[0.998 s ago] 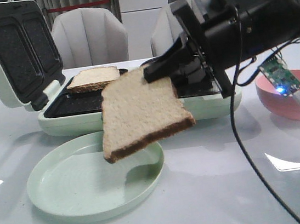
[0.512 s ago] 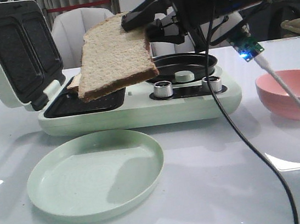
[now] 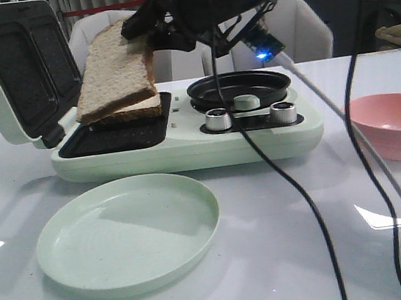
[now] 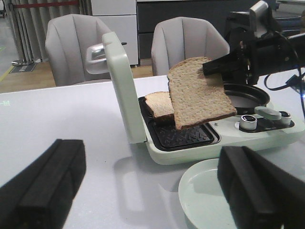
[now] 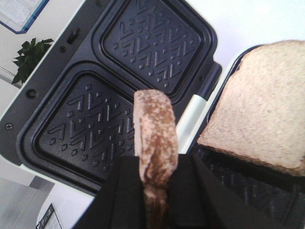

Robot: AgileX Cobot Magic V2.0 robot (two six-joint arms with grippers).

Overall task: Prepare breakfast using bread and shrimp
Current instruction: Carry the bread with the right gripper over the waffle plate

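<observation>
The tilted slice's lower edge point(image 3: 115, 109) hangs above the open black plate in the front view, so my right gripper moves the slice down before opening.
My right gripper point(image 3: 142, 30) is shut on one corner of a bread slice point(image 3: 112, 69) and holds it tilted above the sandwich maker's open left plate point(image 3: 114, 138). The held slice also shows edge-on between the fingers in the right wrist view point(image 5: 155, 143) and face-on in the left wrist view point(image 4: 198, 93). A second bread slice point(image 3: 139, 108) lies on the far part of that plate, also seen in the right wrist view point(image 5: 259, 124). My left gripper point(image 4: 152, 191) is open and empty, high over the table. No shrimp shows.
The pale green sandwich maker point(image 3: 185, 148) stands with its lid point(image 3: 16, 67) open at the left and a round black pan point(image 3: 238, 89) at its right. A pale green plate point(image 3: 126, 234) lies in front. A pink bowl point(image 3: 395, 124) sits at the right. Cables point(image 3: 304, 203) hang down.
My right gripper has carried the bread slice up from over the green plate and leftward. The slice now hangs over the sandwich maker's left plate, above the other slice.
</observation>
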